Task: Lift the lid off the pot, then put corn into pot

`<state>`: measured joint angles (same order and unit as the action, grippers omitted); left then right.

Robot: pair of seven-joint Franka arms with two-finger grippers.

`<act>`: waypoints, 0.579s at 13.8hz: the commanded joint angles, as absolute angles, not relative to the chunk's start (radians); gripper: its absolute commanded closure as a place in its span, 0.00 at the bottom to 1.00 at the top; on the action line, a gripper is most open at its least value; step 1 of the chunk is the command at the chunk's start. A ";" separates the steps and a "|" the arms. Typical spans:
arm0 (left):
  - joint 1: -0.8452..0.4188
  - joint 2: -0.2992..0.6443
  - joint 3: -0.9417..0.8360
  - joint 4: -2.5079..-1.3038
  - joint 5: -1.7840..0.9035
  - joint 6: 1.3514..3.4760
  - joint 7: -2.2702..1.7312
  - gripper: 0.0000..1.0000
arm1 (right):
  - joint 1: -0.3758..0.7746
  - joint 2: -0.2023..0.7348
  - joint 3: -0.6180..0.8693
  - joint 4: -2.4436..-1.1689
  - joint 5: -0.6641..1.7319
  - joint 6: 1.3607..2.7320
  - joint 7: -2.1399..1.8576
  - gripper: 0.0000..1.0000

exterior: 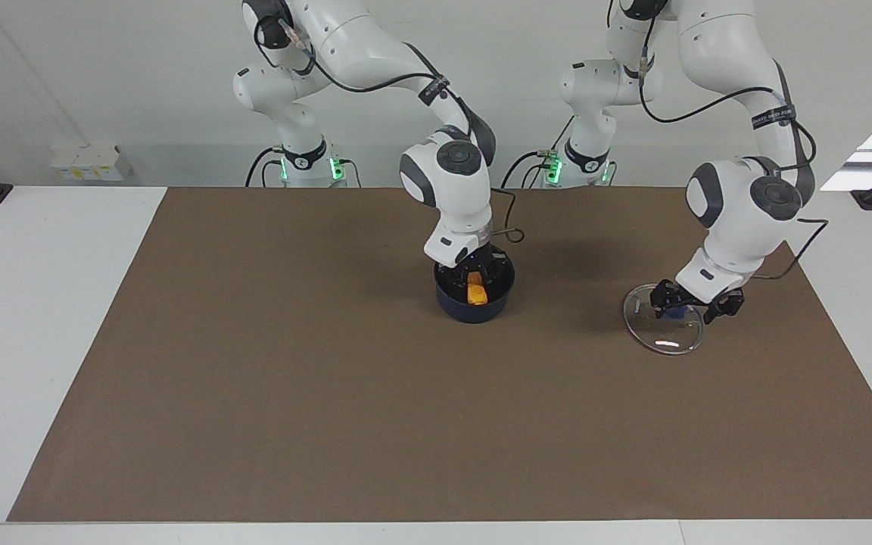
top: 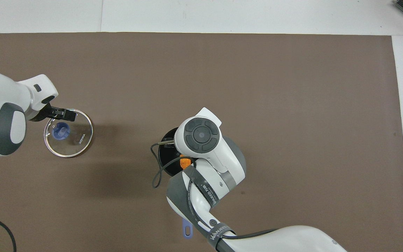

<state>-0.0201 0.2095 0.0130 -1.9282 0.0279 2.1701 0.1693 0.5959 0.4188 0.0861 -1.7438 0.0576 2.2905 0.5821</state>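
Note:
The orange-yellow corn lies low inside the dark pot's rim in the overhead view, so it is now time for my right gripper to open.
The dark blue pot (exterior: 474, 310) stands mid-table, its rim showing in the overhead view (top: 164, 164) and its handle end (top: 186, 230) pointing toward the robots. My right gripper (exterior: 478, 272) reaches down into the pot from above. The orange-yellow corn (exterior: 476, 291) is inside the pot right under it, and a bit of it shows in the overhead view (top: 185, 162). The glass lid (exterior: 663, 333) lies flat on the mat toward the left arm's end, blue knob (top: 61, 130) up. My left gripper (exterior: 693, 301) is open just over the knob, not holding it.
A brown mat (exterior: 254, 378) covers most of the white table. A black cable (top: 156, 175) loops from the right wrist beside the pot. Nothing else lies on the mat.

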 commanded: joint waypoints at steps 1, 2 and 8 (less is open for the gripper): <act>-0.009 0.196 0.011 -1.856 -0.008 2.086 0.111 0.00 | 0.588 0.417 0.094 -1.758 0.058 2.321 0.595 0.49; -0.008 0.192 0.014 -1.830 -0.008 2.054 0.107 0.00 | 0.588 0.417 0.094 -1.756 0.058 2.321 0.600 0.25; -0.014 0.080 0.015 -1.694 -0.008 1.823 0.049 0.00 | 0.601 0.404 0.092 -1.747 0.060 2.321 0.612 0.12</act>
<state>-0.0183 0.1322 0.0191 -1.7066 0.0015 1.8832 0.0668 0.5988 0.4182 0.0867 -1.7424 0.0576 2.3000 0.5822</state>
